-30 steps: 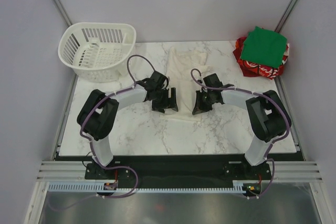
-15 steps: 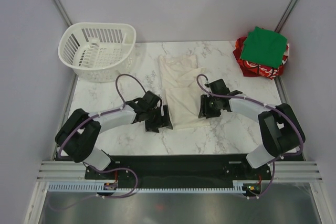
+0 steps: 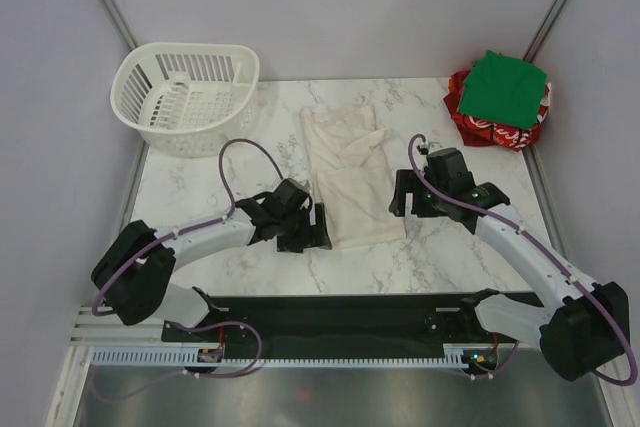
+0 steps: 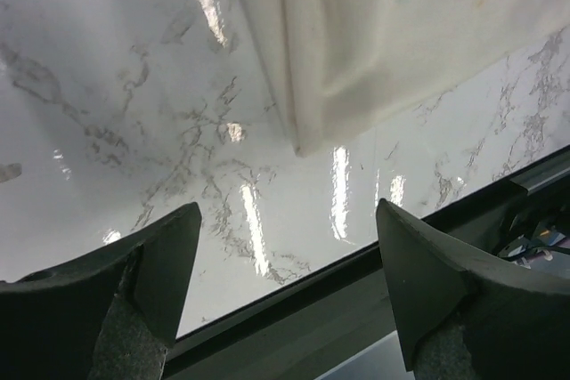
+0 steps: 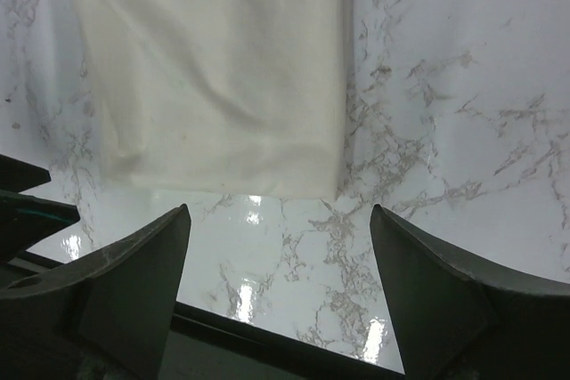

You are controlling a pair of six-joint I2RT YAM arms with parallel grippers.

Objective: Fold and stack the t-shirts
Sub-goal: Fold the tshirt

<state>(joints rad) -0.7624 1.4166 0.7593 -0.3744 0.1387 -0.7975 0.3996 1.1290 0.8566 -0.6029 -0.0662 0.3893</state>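
The t-shirt needs to be folded evenly lengthwise. My right gripper will next grab the cream t-shirt [image 3: 350, 172] by its near hem corner [image 3: 403, 237], opposite the corner of my left gripper.
The cream t-shirt [image 3: 350, 172] lies flat on the marble table as a long folded strip running away from the arms. My left gripper [image 3: 310, 227] sits just left of its near corner, open and holding nothing. In the left wrist view that gripper [image 4: 287, 211] hovers over bare marble with the cream t-shirt's [image 4: 401, 33] corner ahead. My right gripper [image 3: 405, 192] stands open beside the strip's right edge. The right wrist view has the gripper [image 5: 278, 211] empty, with the cream t-shirt's [image 5: 214, 68] near hem beyond it. The green t-shirt [image 3: 508, 87] lies folded on the red t-shirt [image 3: 480, 129] at the back right.
A white slotted basket [image 3: 185, 97] stands at the table's back left corner. The black front rail [image 3: 340, 312] runs along the near edge, close to both grippers. Grey walls close in both sides of the table [image 3: 200, 187].
The right gripper has opened and let go of the cream t-shirt, then swung out to the right. The left arm drew back toward the near edge, and the shirt now lies stretched flat.
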